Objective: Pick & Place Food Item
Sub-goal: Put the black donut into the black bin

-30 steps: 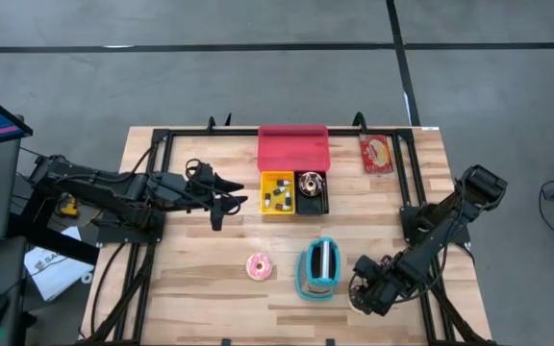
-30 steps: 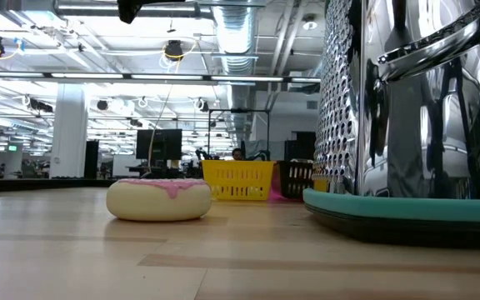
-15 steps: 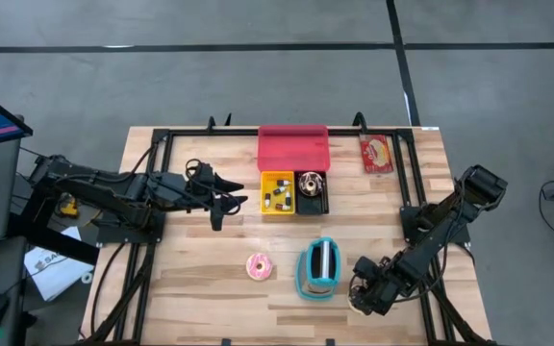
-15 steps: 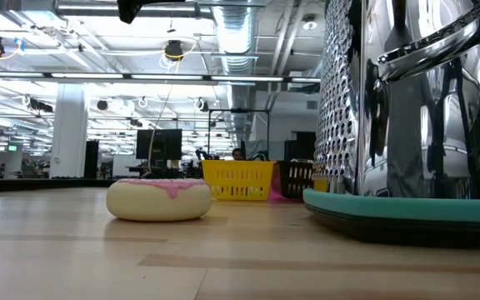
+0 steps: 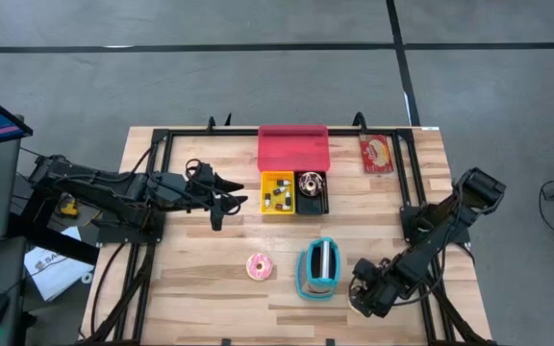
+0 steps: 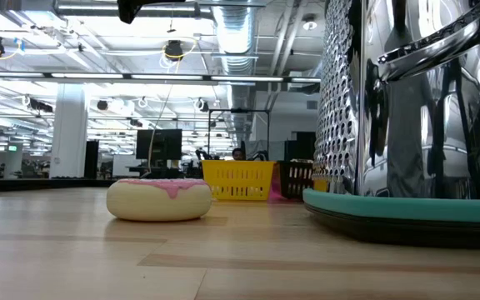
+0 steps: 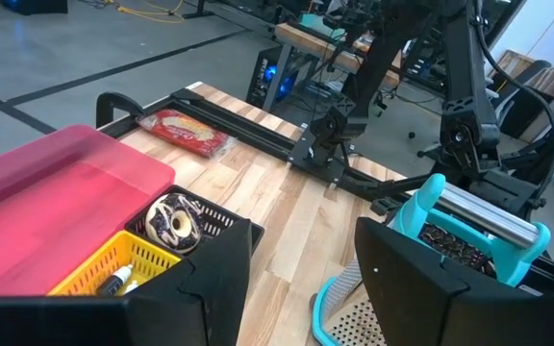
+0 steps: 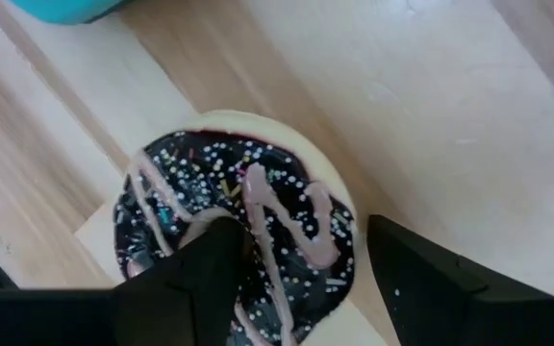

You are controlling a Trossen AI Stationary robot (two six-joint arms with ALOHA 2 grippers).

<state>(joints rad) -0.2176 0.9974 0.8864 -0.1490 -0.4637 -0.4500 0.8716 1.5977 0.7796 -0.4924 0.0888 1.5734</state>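
Observation:
The fingers of my right gripper reach down around the donut's glazed ring [image 8: 301, 226], in its middle and beside its rim, so they should close on the ring now.
A chocolate-glazed donut [image 8: 229, 207] with sprinkles and pink drizzle lies flat on the table near the front right. My right gripper [image 8: 301, 231] [image 5: 362, 300] points down at it, open. One finger stands over the donut's middle and the other past its rim. A pink-iced donut [image 5: 259, 266] [image 6: 158, 200] rests flat on the table left of a teal and steel box grater [image 5: 318, 267]. My left gripper [image 5: 240, 199] [image 7: 306, 250] hangs open and empty, well above the table, left of the baskets. My right gripper comes from above with its fingers pointing down. One finger [image 8: 186, 279] covers the chocolate donut's middle; I cannot tell whether it touches the glaze. The donut lies flat on the table.
A red bin [image 5: 293, 147] stands at the back. In front of it are a yellow basket [image 5: 277, 192] of small items and a black basket [image 5: 312, 190] with another donut. A red snack packet [image 5: 376, 154] lies back right. Black frame rails run along the table's sides.

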